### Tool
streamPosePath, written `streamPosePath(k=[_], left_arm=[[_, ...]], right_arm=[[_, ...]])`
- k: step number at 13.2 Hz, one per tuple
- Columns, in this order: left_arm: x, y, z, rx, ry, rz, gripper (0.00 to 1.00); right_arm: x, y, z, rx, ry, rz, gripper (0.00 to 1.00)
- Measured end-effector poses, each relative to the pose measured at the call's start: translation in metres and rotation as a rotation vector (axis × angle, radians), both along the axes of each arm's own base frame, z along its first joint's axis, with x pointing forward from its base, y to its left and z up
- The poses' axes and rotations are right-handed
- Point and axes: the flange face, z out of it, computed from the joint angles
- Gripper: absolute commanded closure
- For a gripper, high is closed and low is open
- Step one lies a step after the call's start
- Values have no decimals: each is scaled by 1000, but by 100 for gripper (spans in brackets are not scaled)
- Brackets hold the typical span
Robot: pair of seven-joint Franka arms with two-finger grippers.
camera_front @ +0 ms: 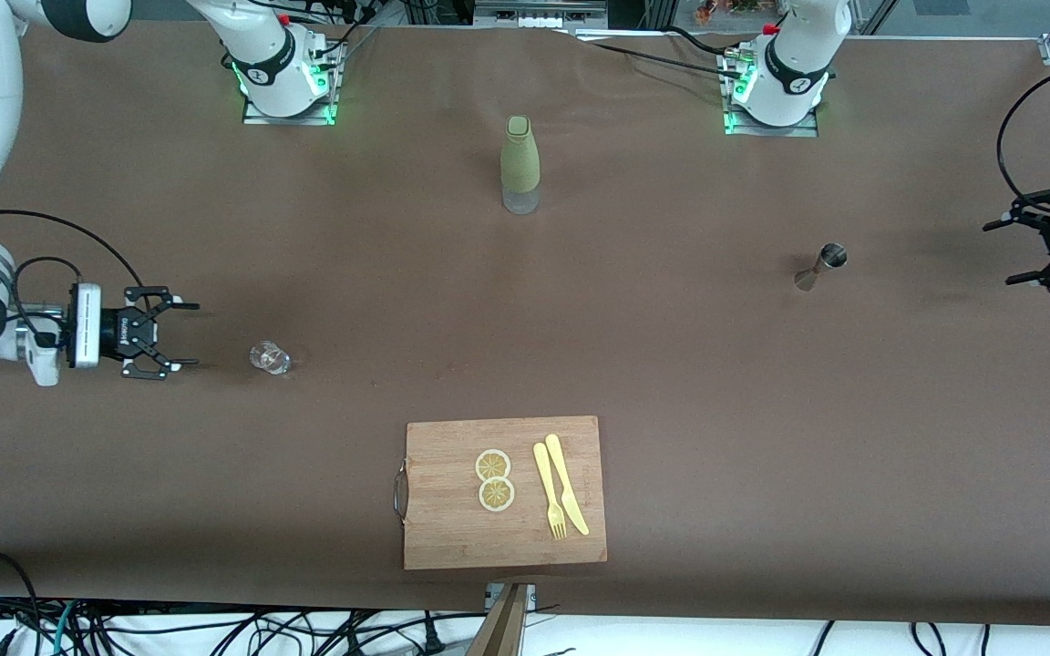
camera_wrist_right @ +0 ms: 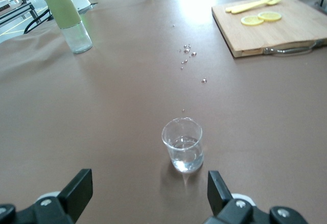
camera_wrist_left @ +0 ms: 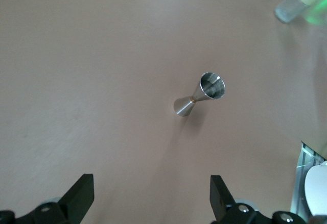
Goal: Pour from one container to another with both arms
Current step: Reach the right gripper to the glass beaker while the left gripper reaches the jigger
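Next, my right gripper grabs the small clear glass around its body, so the glass's rim stays free to pour the liquid into the steel jigger [camera_front: 821,266].
A small clear glass [camera_front: 270,357] [camera_wrist_right: 183,145] with a little clear liquid stands on the brown table toward the right arm's end. My right gripper [camera_front: 192,335] [camera_wrist_right: 148,183] is low beside it, open, a short gap away, holding nothing. A steel jigger [camera_front: 821,266] [camera_wrist_left: 199,95] stands toward the left arm's end. My left gripper [camera_front: 999,253] [camera_wrist_left: 152,188] hangs open and empty past the jigger, at the table's end, well apart from it.
A green bottle [camera_front: 519,164] [camera_wrist_right: 64,9] with a clear base stands mid-table near the arm bases. A wooden cutting board [camera_front: 452,538] [camera_wrist_right: 240,40] carries two lemon slices [camera_front: 494,480], a yellow fork and knife [camera_front: 561,497]. Drops of liquid [camera_wrist_right: 186,55] dot the cloth.
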Motion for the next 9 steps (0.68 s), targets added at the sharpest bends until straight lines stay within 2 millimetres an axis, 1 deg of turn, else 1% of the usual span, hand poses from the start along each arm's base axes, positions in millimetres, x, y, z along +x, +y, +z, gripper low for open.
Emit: streamPosePath(k=[2, 5, 7, 9], left_arm=[[-5, -4, -46, -101, -61, -70, 0], [-19, -18, -109, -250, -183, -154, 0], [-28, -30, -146, -328, -272, -193, 0], [-35, -40, -176, -396, -354, -228, 0]], right_arm=[[0, 6, -21, 44, -26, 0, 0], [7, 22, -47, 93, -55, 15, 0], [11, 32, -67, 127, -80, 25, 0], [19, 51, -82, 154, -93, 52, 0]])
